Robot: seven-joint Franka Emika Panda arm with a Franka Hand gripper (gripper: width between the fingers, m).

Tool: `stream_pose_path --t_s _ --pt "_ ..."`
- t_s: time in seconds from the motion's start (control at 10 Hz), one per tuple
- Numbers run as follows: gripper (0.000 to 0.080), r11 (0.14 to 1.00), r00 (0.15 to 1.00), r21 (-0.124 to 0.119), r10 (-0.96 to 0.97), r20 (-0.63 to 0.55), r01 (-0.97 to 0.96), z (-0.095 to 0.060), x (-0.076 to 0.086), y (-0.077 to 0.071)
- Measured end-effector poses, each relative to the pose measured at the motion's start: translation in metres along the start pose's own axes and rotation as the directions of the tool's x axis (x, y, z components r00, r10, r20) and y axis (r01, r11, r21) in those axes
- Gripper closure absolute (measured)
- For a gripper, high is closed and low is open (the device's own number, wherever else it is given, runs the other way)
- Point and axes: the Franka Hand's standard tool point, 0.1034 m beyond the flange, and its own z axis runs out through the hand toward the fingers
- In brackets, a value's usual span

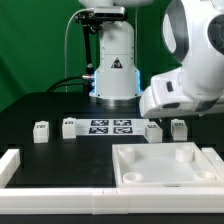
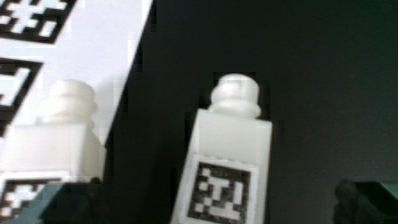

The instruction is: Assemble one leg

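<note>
The leg's knob has to stay free to fit into the white tabletop, so the robot's gripper will grab the leg by its tagged body (image 1: 179,132) (image 2: 219,190).
Several small white legs stand in a row on the black table. In the exterior view two are at its left (image 1: 41,131) (image 1: 69,126) and two at its right (image 1: 153,129) (image 1: 178,127). The wrist view shows one leg (image 2: 231,150) with a knob on top and a black-and-white tag on its face. It stands between my gripper's (image 2: 214,205) dark fingertips (image 2: 50,205), which are spread wide and not touching it. A second leg (image 2: 54,130) stands just beside it. In the exterior view the arm's white wrist (image 1: 185,90) hangs over the rightmost leg and hides the fingers.
The marker board (image 1: 110,126) lies between the two pairs of legs and shows in the wrist view (image 2: 54,40). The large white tray-like tabletop (image 1: 165,163) lies in front. White frame rails (image 1: 10,165) run along the front and the exterior view's left. The robot base (image 1: 112,65) stands behind.
</note>
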Motion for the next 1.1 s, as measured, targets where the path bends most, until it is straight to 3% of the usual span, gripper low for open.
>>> stream_pose_path --t_s 0.5,0.8,1.0,1.1 --pt "0.0150 1.000 1.000 -0.005 -0.007 -0.023 0.006 0.019 0.010 -0.007" --pt "0.0150 1.000 0.999 -0.003 -0.008 -0.032 0.008 0.021 0.012 -0.006" --pt "0.0451 1.000 0.999 -0.003 -0.011 -0.033 0.011 0.021 0.012 -0.006" --pt "0.0451 1.000 0.999 -0.003 -0.012 -0.033 0.012 0.021 0.013 -0.006"
